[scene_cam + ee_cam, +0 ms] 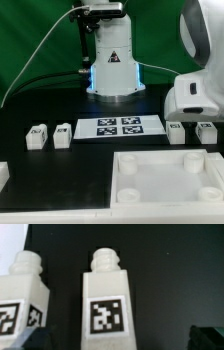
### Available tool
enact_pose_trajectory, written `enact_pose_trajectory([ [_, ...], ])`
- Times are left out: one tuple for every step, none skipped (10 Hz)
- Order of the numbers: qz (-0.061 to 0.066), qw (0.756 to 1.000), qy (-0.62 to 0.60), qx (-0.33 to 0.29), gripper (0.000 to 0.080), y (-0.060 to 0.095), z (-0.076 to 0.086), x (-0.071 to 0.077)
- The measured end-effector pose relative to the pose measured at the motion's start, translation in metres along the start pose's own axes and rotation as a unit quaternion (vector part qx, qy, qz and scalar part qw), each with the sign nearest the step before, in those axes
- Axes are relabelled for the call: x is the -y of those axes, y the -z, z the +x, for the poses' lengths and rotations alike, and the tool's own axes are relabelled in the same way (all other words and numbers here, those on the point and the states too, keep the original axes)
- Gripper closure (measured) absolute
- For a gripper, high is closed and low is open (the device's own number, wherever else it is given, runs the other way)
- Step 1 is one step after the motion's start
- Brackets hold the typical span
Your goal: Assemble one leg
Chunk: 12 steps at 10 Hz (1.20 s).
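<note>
I will enter the leg's ridged tip into the white panel's corner hole, so next my gripper will grab the middle leg by its tagged body (107, 314), which leaves that tip free.
In the wrist view two white legs lie side by side on the black table, each with a ridged tip and a black-and-white tag. The middle leg (108, 297) lies between my open gripper's (120, 339) dark fingertips (208, 336), with a wide gap on one side. The second leg (22, 291) lies just outside the other fingertip. In the exterior view the gripper (195, 98) hangs low over two legs (176, 133) (206, 133) at the exterior view's right; its fingertips are hidden there.
Two more legs (37, 136) (62, 135) lie at the exterior view's left. The marker board (120, 127) lies in the middle. The large white square panel (165, 175) with corner holes lies in front. A white part (3, 177) shows at the left edge.
</note>
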<state>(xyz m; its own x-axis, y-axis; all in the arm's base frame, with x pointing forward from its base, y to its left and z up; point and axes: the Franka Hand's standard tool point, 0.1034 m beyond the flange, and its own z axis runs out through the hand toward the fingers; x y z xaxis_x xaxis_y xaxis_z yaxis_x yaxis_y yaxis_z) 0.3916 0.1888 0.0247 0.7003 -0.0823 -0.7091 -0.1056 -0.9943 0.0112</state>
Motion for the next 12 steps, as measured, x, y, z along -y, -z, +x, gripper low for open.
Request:
enact_pose_trajectory([
  [-0.001,1.0,0.0,-0.001,0.0151,-0.006,0.001,0.0],
  [-0.002,1.0,-0.001,0.002,0.0151,-0.012,0.001,0.0],
  [-0.003,1.0,-0.003,0.006,0.0151,-0.017,0.002,0.001],
  [-0.005,1.0,-0.007,0.009,0.0151,-0.02,0.002,0.003],
  [-0.006,1.0,-0.006,0.011,0.0277,-0.02,0.003,0.004],
  [-0.006,1.0,-0.006,0.011,0.0277,-0.02,0.003,0.003],
  [-0.006,1.0,-0.006,0.011,0.0415,-0.02,0.003,0.003],
  [-0.006,1.0,-0.006,0.011,0.0512,-0.02,0.003,0.003],
  [-0.006,1.0,-0.006,0.011,0.0512,-0.02,0.003,0.003],
  [-0.006,1.0,-0.006,0.011,0.0511,-0.02,0.003,0.003],
  [-0.006,1.0,-0.006,0.011,0.0511,-0.02,0.003,0.003],
  [-0.006,1.0,-0.006,0.011,0.0511,-0.02,0.003,0.003],
])
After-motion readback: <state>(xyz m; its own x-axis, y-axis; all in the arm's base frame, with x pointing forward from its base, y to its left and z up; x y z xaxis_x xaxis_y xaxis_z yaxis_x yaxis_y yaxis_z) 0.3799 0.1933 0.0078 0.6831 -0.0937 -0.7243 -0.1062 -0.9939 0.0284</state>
